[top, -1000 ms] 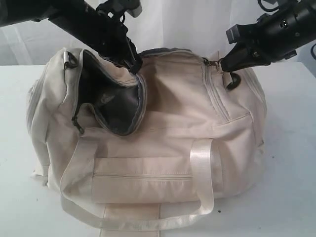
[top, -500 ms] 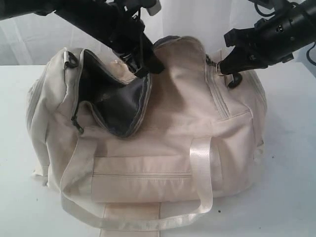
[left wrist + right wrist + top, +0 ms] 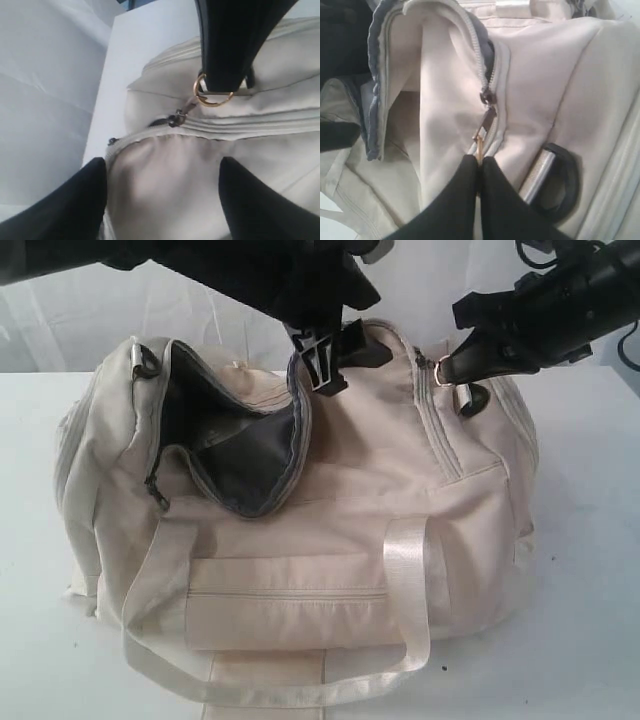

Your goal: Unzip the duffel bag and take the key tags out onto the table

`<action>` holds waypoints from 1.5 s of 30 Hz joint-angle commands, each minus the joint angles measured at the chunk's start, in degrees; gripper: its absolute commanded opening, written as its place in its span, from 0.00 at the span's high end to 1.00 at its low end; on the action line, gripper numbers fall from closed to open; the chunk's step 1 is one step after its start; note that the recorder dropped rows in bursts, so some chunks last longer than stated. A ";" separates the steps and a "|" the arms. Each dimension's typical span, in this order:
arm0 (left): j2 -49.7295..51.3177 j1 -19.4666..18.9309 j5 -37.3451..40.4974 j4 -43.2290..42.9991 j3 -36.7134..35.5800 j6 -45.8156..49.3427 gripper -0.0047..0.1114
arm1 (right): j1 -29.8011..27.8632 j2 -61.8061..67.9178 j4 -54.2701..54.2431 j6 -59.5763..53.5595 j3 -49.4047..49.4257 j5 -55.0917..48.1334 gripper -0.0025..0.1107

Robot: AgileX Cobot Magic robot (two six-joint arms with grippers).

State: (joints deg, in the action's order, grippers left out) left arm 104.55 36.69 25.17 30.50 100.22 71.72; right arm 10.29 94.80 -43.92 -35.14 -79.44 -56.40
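Note:
Next, my left gripper grabs the duffel bag by its top zip edge behind the slider (image 3: 404, 338), so the gold ring zipper pull (image 3: 440, 372) runs freely along.
The cream duffel bag (image 3: 350, 500) lies on the white table (image 3: 585, 540), its top zip parted at the left end over dark grey lining (image 3: 235, 455). My left gripper (image 3: 340, 358) hangs open just above the bag's top, beside the opening's right edge; in the left wrist view only cream fabric (image 3: 165, 200) shows between its fingertips (image 3: 95, 170). My right gripper (image 3: 447, 370) is shut on the gold ring zipper pull (image 3: 479, 145) at the bag's right end, below the slider (image 3: 487, 97). The ring (image 3: 212, 95) also shows in the left wrist view. The key tags are hidden.
A black strap ring with a shiny cream webbing tab sits on the bag just beside my right fingers. Pale webbing handles (image 3: 405, 570) loop over the front zip pocket (image 3: 290, 595) and down onto the table at the front. White cloth hangs behind.
My left gripper has let go of the opening's edge, opened wide, and moved up and right along the bag's top. The right gripper has kept its hold on the ring pull.

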 commanded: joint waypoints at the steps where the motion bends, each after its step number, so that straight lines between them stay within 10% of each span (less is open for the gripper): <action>1: 1.30 1.18 -4.08 3.79 -0.08 7.97 0.38 | 0.02 -0.12 -0.13 -0.76 0.19 0.04 0.98; 18: 9.83 5.08 -20.11 5.81 -0.08 23.60 0.38 | 0.02 -0.12 0.51 -1.34 0.19 -1.36 0.98; 36: 10.19 3.13 -18.99 1.26 -0.21 23.17 0.45 | 0.02 -0.12 2.56 -0.72 0.19 -1.05 0.98; 45: 11.78 3.39 -19.63 1.11 -0.21 23.06 0.80 | 0.02 -0.12 2.11 -0.72 0.19 -1.79 0.98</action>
State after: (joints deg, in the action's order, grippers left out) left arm 116.29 39.95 5.32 31.12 100.22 95.26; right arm 10.29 94.80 -41.91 -35.58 -79.44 -57.16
